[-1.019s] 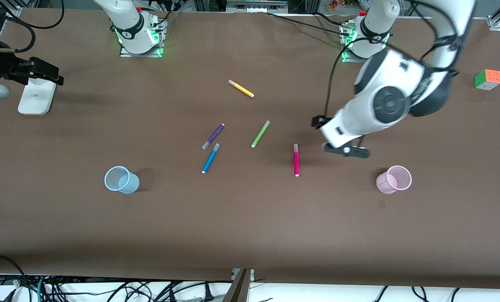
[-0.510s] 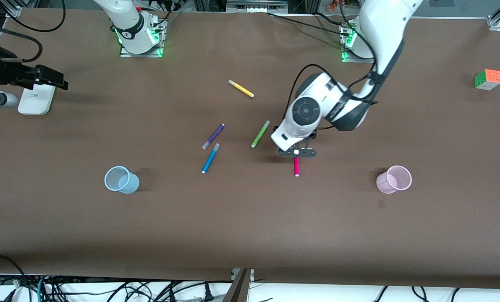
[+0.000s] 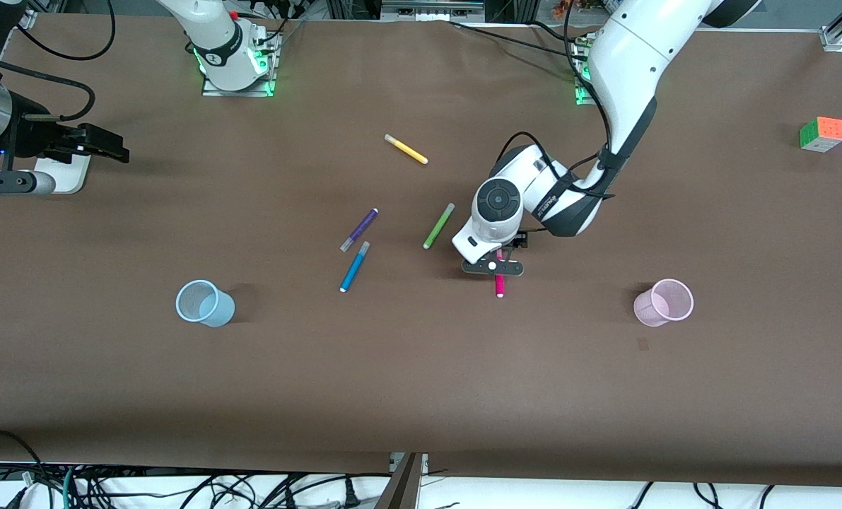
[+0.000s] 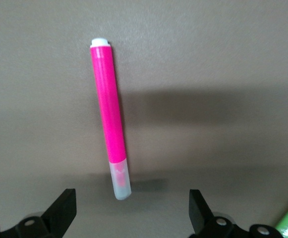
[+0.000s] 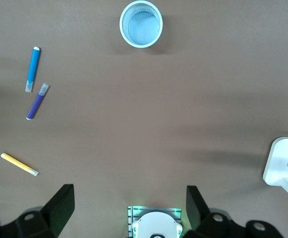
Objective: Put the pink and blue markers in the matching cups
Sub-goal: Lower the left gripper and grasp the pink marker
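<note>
My left gripper grabs the pink marker by its translucent end with the cap (image 4: 120, 179) next, to place the marker in the pink cup.
The pink marker (image 3: 499, 285) lies on the brown table, its capped end under my left gripper (image 3: 492, 266). In the left wrist view the marker (image 4: 110, 114) lies lengthwise, its pale cap between my open left gripper's (image 4: 131, 218) fingers and not touching them. The pink cup (image 3: 664, 302) stands upright toward the left arm's end. The blue marker (image 3: 354, 266) lies beside a purple pen; the blue cup (image 3: 203, 302) stands upright toward the right arm's end. My right gripper (image 3: 102, 145) is open and empty, high over the right arm's end; its wrist view shows the blue marker (image 5: 32, 67) and blue cup (image 5: 141, 23).
A purple pen (image 3: 359, 230), a lime-green pen (image 3: 438, 225) and a yellow pen (image 3: 406, 149) lie near the table's middle. A colour cube (image 3: 821, 133) sits at the left arm's end. A white device (image 3: 73, 172) lies under the right gripper.
My left arm swung from near the pink cup to over the pink marker and came down over its capped end. The right gripper drifted slightly toward the table's middle.
</note>
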Motion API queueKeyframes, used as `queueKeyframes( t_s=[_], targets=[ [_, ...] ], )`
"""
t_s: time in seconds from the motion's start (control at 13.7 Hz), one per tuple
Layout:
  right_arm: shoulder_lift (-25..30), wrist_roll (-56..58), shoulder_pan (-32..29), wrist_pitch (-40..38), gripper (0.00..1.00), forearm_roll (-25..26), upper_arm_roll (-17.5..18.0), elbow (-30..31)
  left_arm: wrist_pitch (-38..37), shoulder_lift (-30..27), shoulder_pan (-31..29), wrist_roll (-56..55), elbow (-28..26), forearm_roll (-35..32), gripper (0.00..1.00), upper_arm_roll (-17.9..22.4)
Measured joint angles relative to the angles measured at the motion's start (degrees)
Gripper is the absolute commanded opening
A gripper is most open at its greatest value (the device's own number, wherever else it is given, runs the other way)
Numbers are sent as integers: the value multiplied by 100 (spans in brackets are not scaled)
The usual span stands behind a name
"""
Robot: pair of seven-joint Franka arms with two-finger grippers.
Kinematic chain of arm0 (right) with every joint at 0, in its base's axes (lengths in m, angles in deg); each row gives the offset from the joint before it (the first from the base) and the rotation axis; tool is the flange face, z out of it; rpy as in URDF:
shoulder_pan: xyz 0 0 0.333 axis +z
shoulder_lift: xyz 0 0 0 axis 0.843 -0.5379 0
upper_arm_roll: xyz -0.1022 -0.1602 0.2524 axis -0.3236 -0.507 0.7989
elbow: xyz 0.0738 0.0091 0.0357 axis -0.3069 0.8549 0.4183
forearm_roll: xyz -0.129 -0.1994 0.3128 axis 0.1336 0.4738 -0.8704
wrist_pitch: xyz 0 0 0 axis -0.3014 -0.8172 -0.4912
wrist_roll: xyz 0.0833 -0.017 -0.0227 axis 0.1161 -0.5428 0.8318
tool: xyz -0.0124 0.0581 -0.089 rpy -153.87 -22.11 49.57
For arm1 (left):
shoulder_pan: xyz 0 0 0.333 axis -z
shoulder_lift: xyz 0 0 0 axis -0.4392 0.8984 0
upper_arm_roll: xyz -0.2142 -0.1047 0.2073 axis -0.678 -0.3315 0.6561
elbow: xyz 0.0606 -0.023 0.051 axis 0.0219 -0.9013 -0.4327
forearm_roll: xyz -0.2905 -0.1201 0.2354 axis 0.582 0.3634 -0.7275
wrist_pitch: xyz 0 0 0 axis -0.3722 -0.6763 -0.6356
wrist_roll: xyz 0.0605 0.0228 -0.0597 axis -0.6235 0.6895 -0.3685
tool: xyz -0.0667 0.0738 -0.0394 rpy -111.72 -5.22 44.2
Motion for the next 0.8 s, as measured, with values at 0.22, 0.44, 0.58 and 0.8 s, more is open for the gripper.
queueKeyframes(
  t_s=[0.22, 0.44, 0.58, 0.8],
  targets=[
    [0, -1, 0, -2, 99, 0, 0, 0, 62, 83, 0, -2, -44, -244, 27, 0],
    [0, -1, 0, -2, 99, 0, 0, 0, 66, 87, 0, -2, -44, -296, 0, 0],
    [0, -2, 0, -2, 98, 0, 0, 0, 66, 87, -1, -2, -44, -296, 0, 0],
    [0, -3, 1, -2, 59, 0, 0, 0, 34, 75, -14, -2, -39, -298, 0, 3]
  ],
)
